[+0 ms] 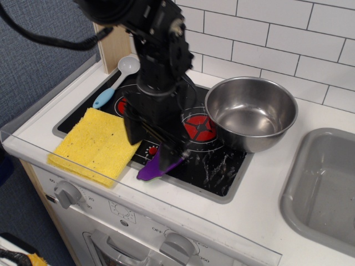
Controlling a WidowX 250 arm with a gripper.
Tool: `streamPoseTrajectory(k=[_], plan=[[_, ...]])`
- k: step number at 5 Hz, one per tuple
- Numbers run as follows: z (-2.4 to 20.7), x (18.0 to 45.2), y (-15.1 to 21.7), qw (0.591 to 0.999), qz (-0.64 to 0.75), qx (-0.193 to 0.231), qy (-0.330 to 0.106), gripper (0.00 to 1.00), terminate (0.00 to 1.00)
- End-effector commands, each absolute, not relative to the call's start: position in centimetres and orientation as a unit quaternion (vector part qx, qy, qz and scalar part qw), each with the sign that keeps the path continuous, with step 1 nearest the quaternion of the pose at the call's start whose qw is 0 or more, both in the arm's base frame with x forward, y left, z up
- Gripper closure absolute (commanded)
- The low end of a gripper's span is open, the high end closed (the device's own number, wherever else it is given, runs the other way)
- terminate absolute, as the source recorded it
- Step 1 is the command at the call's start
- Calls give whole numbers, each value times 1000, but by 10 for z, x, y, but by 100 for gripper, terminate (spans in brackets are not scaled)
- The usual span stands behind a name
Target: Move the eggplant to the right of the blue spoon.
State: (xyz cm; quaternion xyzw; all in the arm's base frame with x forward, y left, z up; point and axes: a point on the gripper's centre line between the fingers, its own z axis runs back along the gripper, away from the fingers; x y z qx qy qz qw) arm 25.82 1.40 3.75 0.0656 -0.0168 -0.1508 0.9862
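Observation:
I need to grab the eggplant by its purple body [156, 168] with my gripper next, to set it beside the blue spoon [105, 98].
The eggplant [150, 169] is a flat purple toy lying on the black stovetop [217, 166] near its front edge. Only its lower tip shows, because the arm covers the rest. My gripper [153, 143] hangs right over it, with its two black fingers spread apart on either side of the eggplant's upper part. I cannot tell whether the fingers touch it. The blue spoon [105, 98] lies at the back left of the stovetop, with its pale round bowl pointing toward the wall, well to the left of the gripper.
A yellow sponge cloth [94, 144] lies on the front left of the stove, just left of the gripper. A big steel bowl [250, 113] stands to the right of the right burner. A grey sink [324, 188] is at the far right. A white tiled wall runs behind.

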Motion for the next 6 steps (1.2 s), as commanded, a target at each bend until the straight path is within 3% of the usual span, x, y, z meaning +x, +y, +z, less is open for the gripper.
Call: streamPoseTrajectory(k=[1, 3, 4, 6], plan=[[26, 261, 14, 987, -143, 70, -25, 0, 0], [6, 257, 18, 990, -130, 45, -7, 0, 0], [15, 258, 17, 990, -135, 43, -17, 100, 0], [65, 293, 55, 994, -74, 24, -70, 100, 0]])
